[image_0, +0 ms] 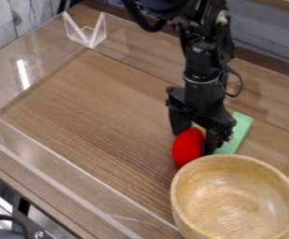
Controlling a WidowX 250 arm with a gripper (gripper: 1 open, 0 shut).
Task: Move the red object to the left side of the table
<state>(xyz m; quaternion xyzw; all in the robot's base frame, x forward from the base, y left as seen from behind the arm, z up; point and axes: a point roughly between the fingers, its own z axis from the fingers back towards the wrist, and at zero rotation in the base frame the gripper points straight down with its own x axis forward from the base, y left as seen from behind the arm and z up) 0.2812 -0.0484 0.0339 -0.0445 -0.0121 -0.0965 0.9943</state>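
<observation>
My gripper should reach for the red object next and take hold of the object by its rounded top (189, 136).
The red object (187, 148), a small fuzzy rounded toy, lies on the brown wood-grain table (97, 103) right of centre, just behind the wooden bowl's rim. My gripper (199, 137) points straight down over it, open, its dark fingers (217, 140) straddling the toy's top and hiding its right part. The toy rests on the table surface. Whether the fingers touch it I cannot tell.
A large wooden bowl (237, 198) fills the front right corner. A flat light-green block (240, 132) lies right of the gripper, partly behind it. Low clear acrylic walls (60, 173) border the table, with a folded clear piece (85, 31) at the back left.
</observation>
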